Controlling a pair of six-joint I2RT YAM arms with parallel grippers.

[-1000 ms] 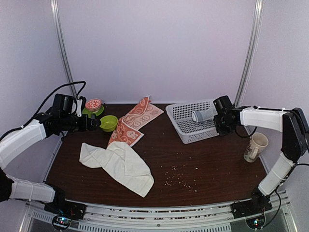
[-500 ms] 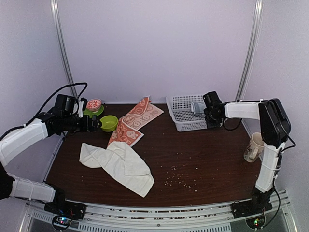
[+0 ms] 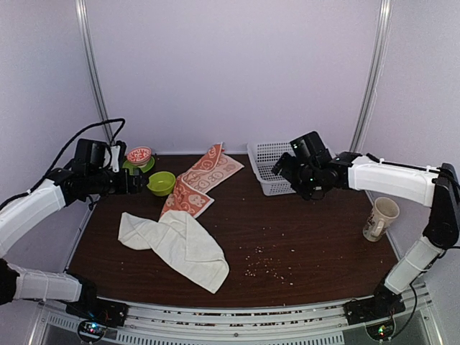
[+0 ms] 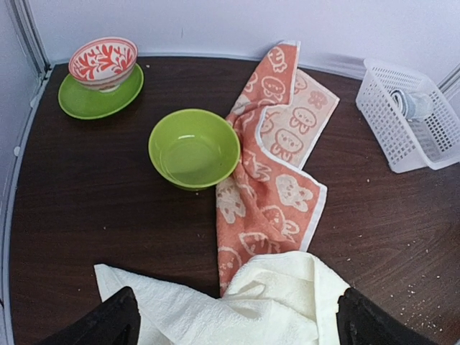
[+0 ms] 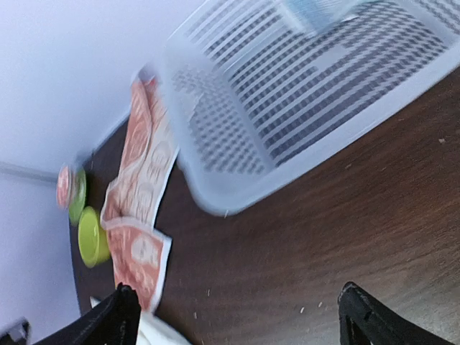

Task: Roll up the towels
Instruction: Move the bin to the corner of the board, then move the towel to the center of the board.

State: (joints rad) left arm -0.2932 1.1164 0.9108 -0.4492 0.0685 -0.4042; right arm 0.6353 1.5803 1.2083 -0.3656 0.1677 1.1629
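My right gripper should next take hold of the loose edge of the cream-white towel near the orange-red towel, so that it can spread the towel open for rolling.
The cream-white towel lies crumpled at the front left of the table, and its top edge shows in the left wrist view. The orange-red patterned towel lies partly folded behind it, one end tucked under the cream one. My left gripper hovers open beside the green bowl, its fingertips wide apart above the cream towel. My right gripper stands open and holds nothing, over bare table in front of the white basket.
The white basket at the back right holds a pale grey-blue cup. A green bowl and a red-patterned bowl on a green plate stand at the back left. A mug stands at the right edge. Crumbs dot the front.
My right gripper has opened, let go of the grey-blue cup in the basket and swung left and forward out of it. The basket now sits farther back. The left arm has hardly moved.
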